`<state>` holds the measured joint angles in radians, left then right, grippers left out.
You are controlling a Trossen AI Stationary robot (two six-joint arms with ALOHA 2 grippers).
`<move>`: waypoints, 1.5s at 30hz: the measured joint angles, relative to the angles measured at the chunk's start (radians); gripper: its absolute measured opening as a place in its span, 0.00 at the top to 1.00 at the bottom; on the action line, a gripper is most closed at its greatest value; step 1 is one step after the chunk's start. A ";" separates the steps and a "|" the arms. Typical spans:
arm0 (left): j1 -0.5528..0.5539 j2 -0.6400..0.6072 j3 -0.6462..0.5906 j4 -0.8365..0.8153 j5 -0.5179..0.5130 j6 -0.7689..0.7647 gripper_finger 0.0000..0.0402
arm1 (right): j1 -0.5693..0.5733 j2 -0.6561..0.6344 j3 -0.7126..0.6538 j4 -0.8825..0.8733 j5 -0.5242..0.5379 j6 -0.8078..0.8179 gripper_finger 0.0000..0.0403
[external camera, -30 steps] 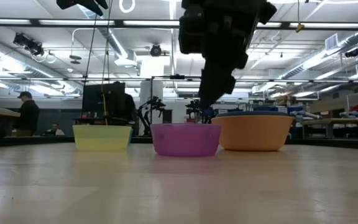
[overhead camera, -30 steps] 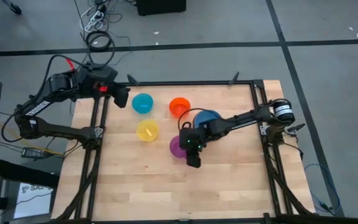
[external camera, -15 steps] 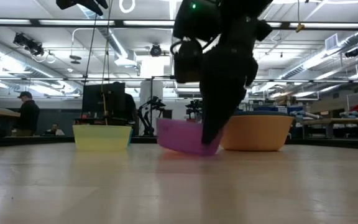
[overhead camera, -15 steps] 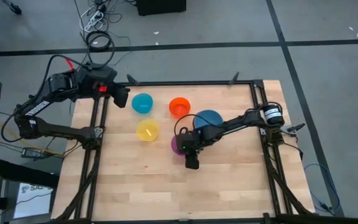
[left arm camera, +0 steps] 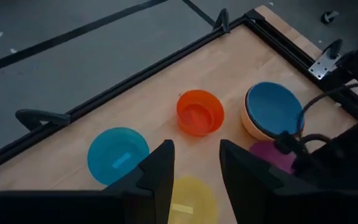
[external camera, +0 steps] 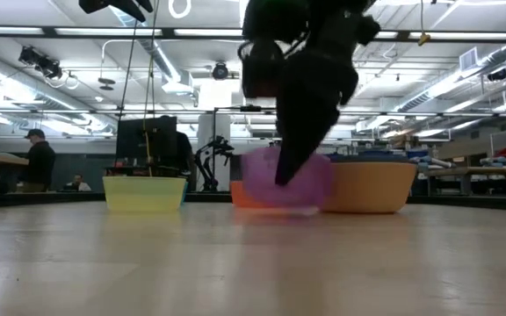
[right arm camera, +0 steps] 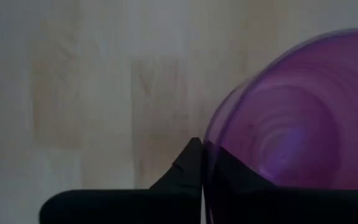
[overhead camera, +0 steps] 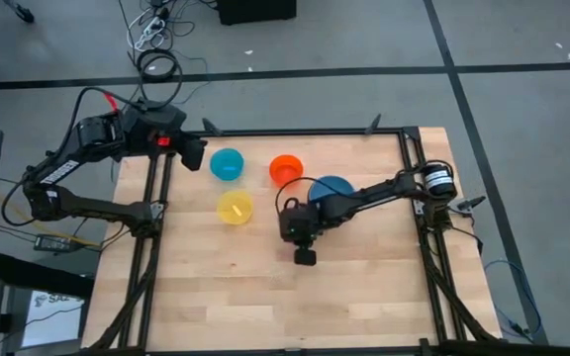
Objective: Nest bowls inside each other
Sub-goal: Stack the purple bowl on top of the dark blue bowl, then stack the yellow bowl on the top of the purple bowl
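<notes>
The purple bowl is over wood, short of the dark blue bowl's rim, so my right gripper needs to keep holding it and should move it about 12 cm across, over the dark blue bowl, and about 8 cm up before letting go.
The purple bowl (external camera: 304,183) hangs tilted under my right gripper (right arm camera: 201,149), which is shut on its rim near the table's middle; in the high view the gripper (overhead camera: 300,235) hides it. The blue bowl (overhead camera: 331,187) sits inside the large orange bowl (external camera: 367,186) just beyond. The red-orange bowl (overhead camera: 286,169), cyan bowl (overhead camera: 227,163) and yellow bowl (overhead camera: 235,208) each stand alone on their bases. My left gripper (left arm camera: 194,174) waits open, high over the table's far left corner. My right gripper pinches the purple bowl's rim (right arm camera: 207,138), one finger (right arm camera: 182,169) outside the wall and the other inside. The fingers come from above, slanting down. The bowl is tipped up with its mouth toward the wrist camera; whether its low edge touches the table I cannot tell.
Black frame rails (overhead camera: 404,168) run along the table's left, far and right edges. The near half of the wooden table (overhead camera: 295,307) holds no objects. Beyond the table a person (external camera: 35,161) sits among lab benches.
My right gripper has sunk onto the purple bowl, rolled a little and shut on its rim. The bowl, which stood flat on its base, has tipped up on that side and now hangs tilted and higher.
</notes>
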<state>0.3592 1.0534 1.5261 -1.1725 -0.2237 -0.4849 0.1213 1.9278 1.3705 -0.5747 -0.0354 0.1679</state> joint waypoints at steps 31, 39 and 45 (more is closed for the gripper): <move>0.000 0.000 0.000 -0.002 -0.012 0.005 0.66 | -0.218 -0.180 0.152 -0.531 0.047 0.309 0.91; 0.000 0.000 0.000 -0.002 -0.012 0.005 0.66 | -0.188 -0.180 0.152 -0.527 0.032 0.335 0.79; 0.000 0.000 0.000 -0.002 -0.012 0.005 0.66 | -0.187 -0.180 0.152 -0.527 0.032 0.376 0.74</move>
<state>0.3589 1.0534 1.5261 -1.1744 -0.2359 -0.4801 -0.0654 1.7481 1.5223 -1.1015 -0.0035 0.5438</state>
